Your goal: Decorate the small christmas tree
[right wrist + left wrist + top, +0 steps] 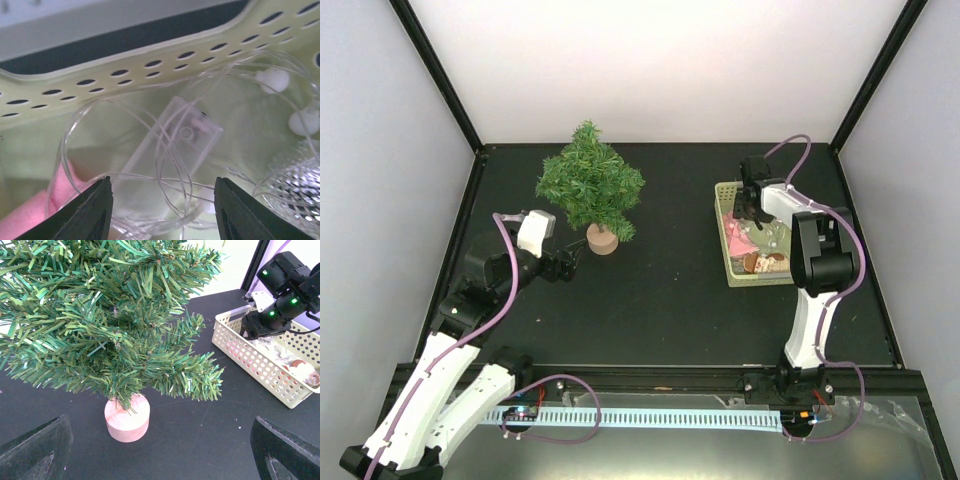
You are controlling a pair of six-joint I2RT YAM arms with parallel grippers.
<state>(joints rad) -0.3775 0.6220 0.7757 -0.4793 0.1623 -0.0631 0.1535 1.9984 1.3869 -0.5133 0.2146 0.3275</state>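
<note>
Bunched loops of the thin wire cross between my right gripper's open fingers, and closing on them now would catch them, so it is time to close.
The small christmas tree (590,188) stands left of the middle on its round light-wood base (603,240). In the left wrist view its bushy green branches (100,315) fill the upper left above the base (127,417). My left gripper (567,265) is open just in front and to the left of the base, with nothing between its fingers (35,452). My right gripper (750,213) reaches down into the pale green basket (728,262). It is open (162,210), with its jaws either side of a clear battery box (170,150) tangled in thin clear wire with white beads (272,80).
The basket also holds a pink item (30,215), a silvery mesh ball (300,185) and a brown-and-white ornament (767,262). Its perforated wall (150,65) runs close behind the right gripper. Black frame posts and pale walls enclose the dark table (670,300).
</note>
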